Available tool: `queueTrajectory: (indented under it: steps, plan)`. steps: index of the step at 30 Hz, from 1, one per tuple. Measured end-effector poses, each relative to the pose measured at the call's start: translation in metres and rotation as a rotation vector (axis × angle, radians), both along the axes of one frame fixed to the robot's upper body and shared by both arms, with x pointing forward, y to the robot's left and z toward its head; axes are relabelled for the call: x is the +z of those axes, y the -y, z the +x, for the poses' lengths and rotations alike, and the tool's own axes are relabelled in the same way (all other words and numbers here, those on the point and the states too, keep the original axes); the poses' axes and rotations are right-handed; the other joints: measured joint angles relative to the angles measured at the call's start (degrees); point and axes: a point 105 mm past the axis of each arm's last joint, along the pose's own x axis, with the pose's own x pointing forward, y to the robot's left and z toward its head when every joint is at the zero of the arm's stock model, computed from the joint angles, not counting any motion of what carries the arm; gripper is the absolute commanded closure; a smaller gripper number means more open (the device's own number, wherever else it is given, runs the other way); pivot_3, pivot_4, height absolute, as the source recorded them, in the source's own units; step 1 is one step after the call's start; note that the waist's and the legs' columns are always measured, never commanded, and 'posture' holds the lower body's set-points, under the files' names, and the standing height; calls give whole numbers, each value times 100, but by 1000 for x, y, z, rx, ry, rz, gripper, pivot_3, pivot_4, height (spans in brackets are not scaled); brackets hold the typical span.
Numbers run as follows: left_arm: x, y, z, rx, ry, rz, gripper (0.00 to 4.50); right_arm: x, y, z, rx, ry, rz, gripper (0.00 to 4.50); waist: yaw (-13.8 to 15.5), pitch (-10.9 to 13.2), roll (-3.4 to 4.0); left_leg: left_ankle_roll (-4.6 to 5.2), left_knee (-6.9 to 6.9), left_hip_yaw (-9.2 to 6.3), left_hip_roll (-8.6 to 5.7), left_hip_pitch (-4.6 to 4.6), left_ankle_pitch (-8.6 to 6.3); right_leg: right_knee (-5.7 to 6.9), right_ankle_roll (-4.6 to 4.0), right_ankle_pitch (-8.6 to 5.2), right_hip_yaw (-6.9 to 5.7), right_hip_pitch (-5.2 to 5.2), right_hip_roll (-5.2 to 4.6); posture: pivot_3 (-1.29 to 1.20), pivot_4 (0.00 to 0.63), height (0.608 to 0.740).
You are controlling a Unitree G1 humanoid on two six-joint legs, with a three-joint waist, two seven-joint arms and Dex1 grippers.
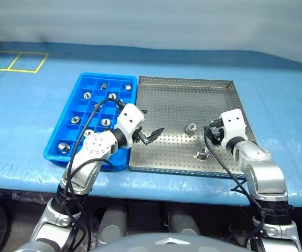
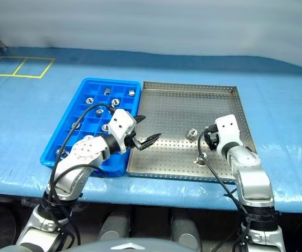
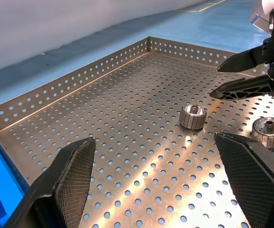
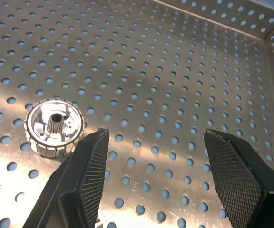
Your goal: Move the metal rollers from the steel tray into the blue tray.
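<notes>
I would miss the roller (image 4: 55,126) if I closed now, because it stands outside my fingers, so I need to move my right gripper about 5 cm across toward it and about 3 cm down first and then close on it.
The steel tray (image 1: 172,105) lies right of the blue tray (image 1: 107,75), their edges touching. Two metal rollers stand on the steel tray's perforated floor, one near its middle (image 1: 191,127) and one closer to the front rim (image 1: 203,153). Several more rollers (image 1: 87,95) sit in the blue tray's compartments. My left gripper (image 1: 149,125) hovers open and empty over the steel tray's left part, pointing toward the rollers (image 3: 193,116). Over the tray's right part, my right gripper (image 4: 157,135) is open and empty, with the middle roller (image 4: 54,127) just beside one fingertip.
Both trays rest on a table under a blue cloth (image 1: 30,136), whose front edge (image 1: 166,185) runs just below the trays. Yellow tape lines (image 1: 14,60) mark the far left. The steel tray's raised rim (image 3: 65,85) borders its floor.
</notes>
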Motion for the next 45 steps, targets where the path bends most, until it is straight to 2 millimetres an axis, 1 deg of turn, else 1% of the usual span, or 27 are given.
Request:
queueTrajectory:
  steps: [2, 7, 11, 14, 16, 19, 22, 26, 30, 33, 36, 45]
  plan:
    - [0, 0, 0, 1, 0, 0, 131, 6, -4, 2, 15, 22, 16, 1168, 5, 0, 0, 0, 0, 0, 0, 0, 0, 0, 0, 0, 0, 0, 0, 181, 150, 740]
    - [0, 0, 0, 3, 0, 0, 131, 8, -13, 2, 55, 27, 56, 1168, 13, 0, 0, 0, 0, 0, -1, -2, 0, -2, 0, 0, 1, 0, 0, 192, 150, 740]
    - [-1, -1, 0, 6, -2, 0, 131, 4, -19, 2, 74, 15, 78, 1168, 13, 0, 0, 1, 0, -1, -1, 0, 0, 0, 0, 0, 2, 0, 0, 197, 150, 740]
    - [-1, -1, 0, 13, -2, 1, 131, -3, -29, 3, 104, -11, 108, 1168, 10, 0, 0, 1, 0, 0, -1, 0, 0, 1, 0, 0, 2, 0, 1, 199, 150, 740]
    - [-1, -2, 1, 16, -1, 1, 131, -5, -36, 6, 129, -17, 130, 1168, 10, 0, 0, 1, 0, 0, -1, 0, 1, 1, 0, 1, 3, 0, 0, 208, 150, 740]
    - [-1, -2, 1, 21, -1, 2, 131, -8, -41, 11, 143, -25, 152, 1168, 29, 0, 0, 1, 0, -1, -2, -1, 1, -1, 0, 1, 3, 0, 0, 215, 150, 740]
    - [-2, -3, 1, 28, -1, 3, 131, -15, -42, 14, 141, -44, 166, 1168, 45, 0, 0, 1, 0, 0, -2, -1, 1, -1, 0, 1, 3, 0, 0, 225, 150, 740]
    - [-5, -7, 1, 39, -10, 10, 131, -26, -37, 16, 118, -78, 171, 1168, 59, 0, 1, 2, -1, 0, -2, -1, 1, -1, 0, 1, 3, 0, 0, 234, 150, 740]
    - [-6, -10, 2, 47, -9, 17, 131, -30, -36, 17, 113, -88, 174, 1168, 62, -1, 1, 2, -1, -1, -2, 0, 1, 0, 0, 1, 3, 0, 0, 237, 150, 740]
    - [-6, -10, 2, 51, -8, 17, 131, -32, -38, 18, 116, -89, 185, 1754, 67, -1, 1, 2, -1, -1, -2, 0, 1, 0, 0, 1, 3, 0, 0, 239, 150, 740]
    - [-6, -10, 2, 53, -7, 18, 131, -31, -41, 18, 123, -85, 191, 2752, 76, -1, 1, 2, -1, -1, -2, -1, 1, 0, 0, 1, 3, 0, 0, 241, 150, 740]
    - [-6, -13, 4, 68, -5, 24, 131, -30, -41, 19, 124, -81, 187, 2780, 79, -1, 1, 2, -1, -1, -2, -1, 1, 0, 0, 1, 3, 0, 0, 248, 150, 740]
